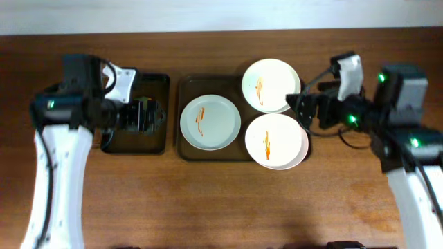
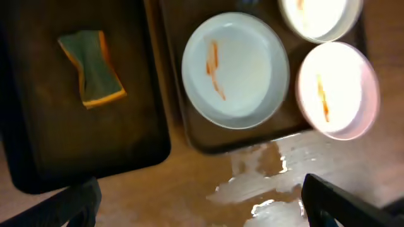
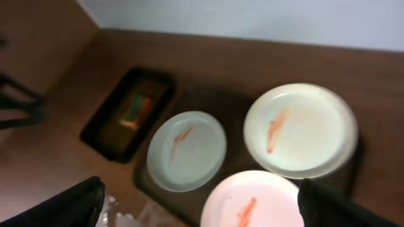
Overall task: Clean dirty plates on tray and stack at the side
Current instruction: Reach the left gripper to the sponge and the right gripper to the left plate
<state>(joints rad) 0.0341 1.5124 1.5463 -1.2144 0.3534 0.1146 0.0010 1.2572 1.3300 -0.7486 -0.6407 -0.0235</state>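
I need to reach the sponge with my left gripper and pinch across its green upper side [image 2: 94,66]. The sponge's orange side then stays free to wipe the dirty plates.
Three white plates with orange-red streaks lie on the brown tray [image 1: 185,149]: a left plate [image 1: 210,122], a far right plate [image 1: 270,85] and a near right plate [image 1: 276,140]. The two right plates overhang the tray's rim. My left gripper [image 1: 145,115] is open and empty above the black tray [image 1: 156,83]; in the left wrist view its fingers [image 2: 202,205] frame bare table. My right gripper [image 1: 304,111] is open and empty at the tray's right edge, between the two right plates; in the right wrist view [image 3: 202,205] it hovers over the near plate [image 3: 252,202].
A green and orange sponge [image 2: 93,77] lies in the black tray [image 2: 38,145], left of the brown tray [image 2: 189,135]; it also shows in the right wrist view [image 3: 136,109]. A pale wall runs along the table's far edge.
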